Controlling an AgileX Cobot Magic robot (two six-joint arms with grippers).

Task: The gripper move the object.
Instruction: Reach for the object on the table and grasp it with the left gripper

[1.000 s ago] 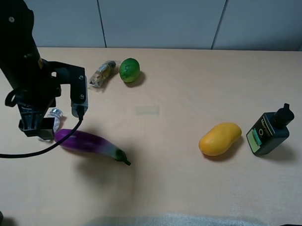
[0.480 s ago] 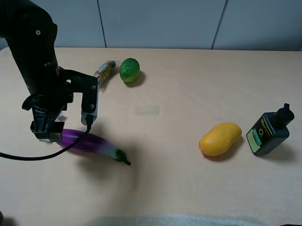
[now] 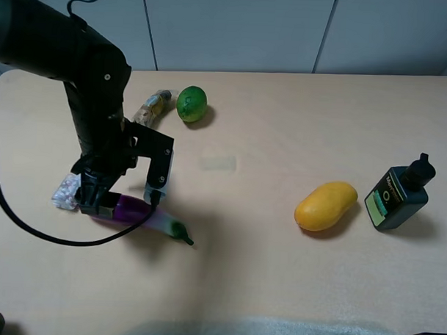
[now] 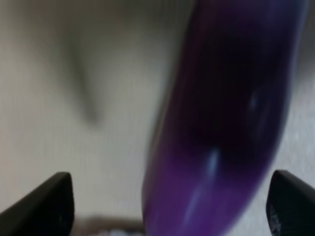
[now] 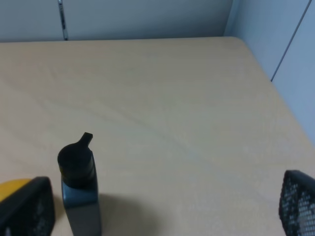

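Note:
My left gripper should go about 3 cm toward the green stem end and about 2 cm lower before it closes on the eggplant. Its fingers are above the purple end, apart from their shadow in the left wrist view.
The purple eggplant [image 3: 145, 216] lies on the tan table [image 3: 268, 140] at the front left, its green stem pointing right. My left gripper [image 3: 97, 203] is lowered over its thick purple end, and the arm hides that end. In the left wrist view the eggplant [image 4: 226, 113] fills the space between the two dark fingertips [image 4: 44, 201], which stand wide apart, so the left gripper [image 4: 167, 206] is open above it. My right gripper [image 5: 162, 206] is open and empty, and it does not show in the exterior view.
A green lime [image 3: 191, 104] and a snack packet [image 3: 152, 108] lie at the back left. A small jar [image 3: 65, 191] lies beside the left gripper. A yellow mango [image 3: 325, 205] and a black bottle [image 3: 397, 194] stand at the right; the bottle also shows in the right wrist view [image 5: 78, 191].
The left arm has swung right and come down over the eggplant's purple end. The jar it covered now shows to its left. The eggplant has barely moved.

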